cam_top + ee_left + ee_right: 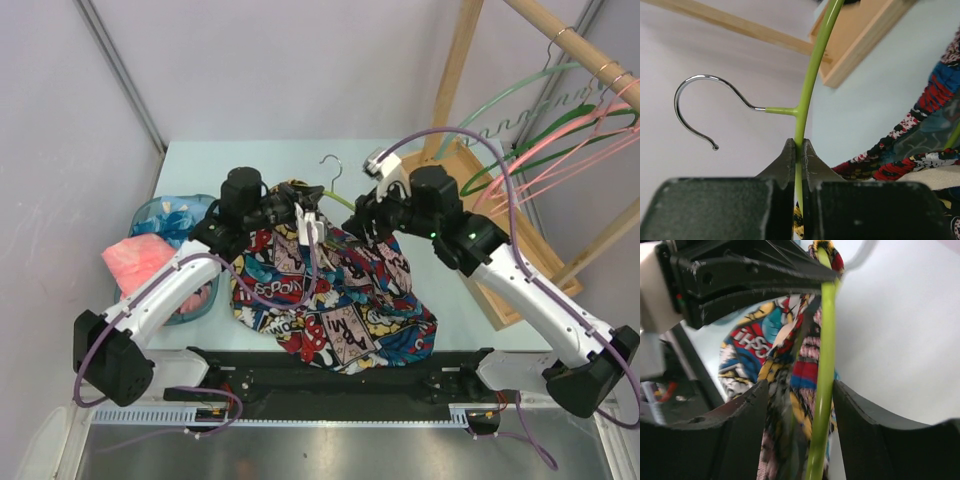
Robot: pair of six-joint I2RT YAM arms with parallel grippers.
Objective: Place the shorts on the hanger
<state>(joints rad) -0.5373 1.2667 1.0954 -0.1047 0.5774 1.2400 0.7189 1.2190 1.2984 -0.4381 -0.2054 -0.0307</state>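
Observation:
Next, my right gripper grabs the lime hanger (810,75) by its arm (835,3), to leave the silver hook free to hang.
The comic-print shorts lie bunched on the table between the arms, their upper part lifted at the hanger. My left gripper (312,222) is shut on the lime hanger (810,75) just below its silver hook (690,107). In the top view the hook (333,170) points away from me. My right gripper (362,222) is open around the hanger's bare arm (825,365); only the rod passes between its fingers (740,435), and the fabric hangs beyond them.
A blue bowl (170,215) with a pink cloth (135,262) sits at the left. A wooden rack (480,180) at the right carries green and pink hangers (560,140). A black rail (340,375) runs along the near edge.

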